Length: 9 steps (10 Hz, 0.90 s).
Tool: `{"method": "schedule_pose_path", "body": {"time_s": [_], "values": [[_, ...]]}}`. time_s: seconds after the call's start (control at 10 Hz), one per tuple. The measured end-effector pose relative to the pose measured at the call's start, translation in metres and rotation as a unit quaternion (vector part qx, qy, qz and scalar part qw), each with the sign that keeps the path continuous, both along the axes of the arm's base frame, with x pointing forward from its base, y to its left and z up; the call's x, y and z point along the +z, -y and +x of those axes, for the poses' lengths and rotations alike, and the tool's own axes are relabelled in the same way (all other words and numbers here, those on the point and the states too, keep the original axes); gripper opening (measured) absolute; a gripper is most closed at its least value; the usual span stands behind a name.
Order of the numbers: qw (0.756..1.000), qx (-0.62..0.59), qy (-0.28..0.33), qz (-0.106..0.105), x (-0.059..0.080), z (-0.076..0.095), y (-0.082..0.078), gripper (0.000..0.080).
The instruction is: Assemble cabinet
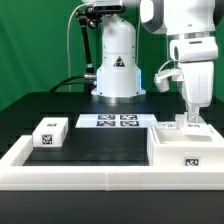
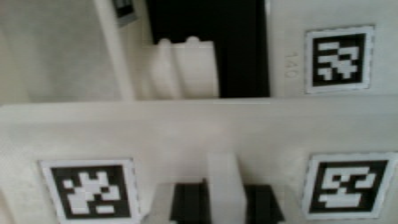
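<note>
The tagged white panel is still hanging above the cabinet (image 1: pixel 186 150), with a dark gap beyond the panel's edge, so my gripper should lower the panel before letting go of it.
The cabinet (image 1: pixel 186 150) is the large white box with marker tags at the exterior view's right, inside the rail's corner. My gripper (image 1: pixel 190 119) reaches straight down above it, holding a white panel between the panel's two marker tags. In the wrist view the gripper (image 2: pixel 217 203) has its two black fingers (image 2: pixel 180 205) pressed against either side of a thin white upright part (image 2: pixel 217 175) of the panel (image 2: pixel 196 125), with a tag on each side. Beyond it lie a dark gap and a white ribbed knob (image 2: pixel 178 65).
A lone small white tagged block (image 1: pixel 50 133) sits at the exterior view's left. The marker board (image 1: pixel 115 121) lies at the back middle, in front of the robot base (image 1: pixel 117 70). A long white rail (image 1: pixel 90 178) edges the front and sides of the black table.
</note>
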<state>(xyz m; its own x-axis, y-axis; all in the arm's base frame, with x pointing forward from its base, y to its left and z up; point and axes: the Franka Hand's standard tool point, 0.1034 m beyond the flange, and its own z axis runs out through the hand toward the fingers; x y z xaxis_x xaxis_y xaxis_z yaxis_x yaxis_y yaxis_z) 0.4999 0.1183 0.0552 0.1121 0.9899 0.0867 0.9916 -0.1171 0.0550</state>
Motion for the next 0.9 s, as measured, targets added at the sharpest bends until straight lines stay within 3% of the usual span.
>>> {"method": "schedule_pose_path", "body": {"time_s": [0.3,0.8,0.9], "values": [[1.0,0.004,-0.007,-0.002,0.001,0.022,0.003,0.0071],[1.0,0.006,-0.008,-0.003,0.001,0.024,0.004,0.0071],[1.0,0.01,-0.007,-0.002,0.001,0.033,0.005,0.0071]]}}
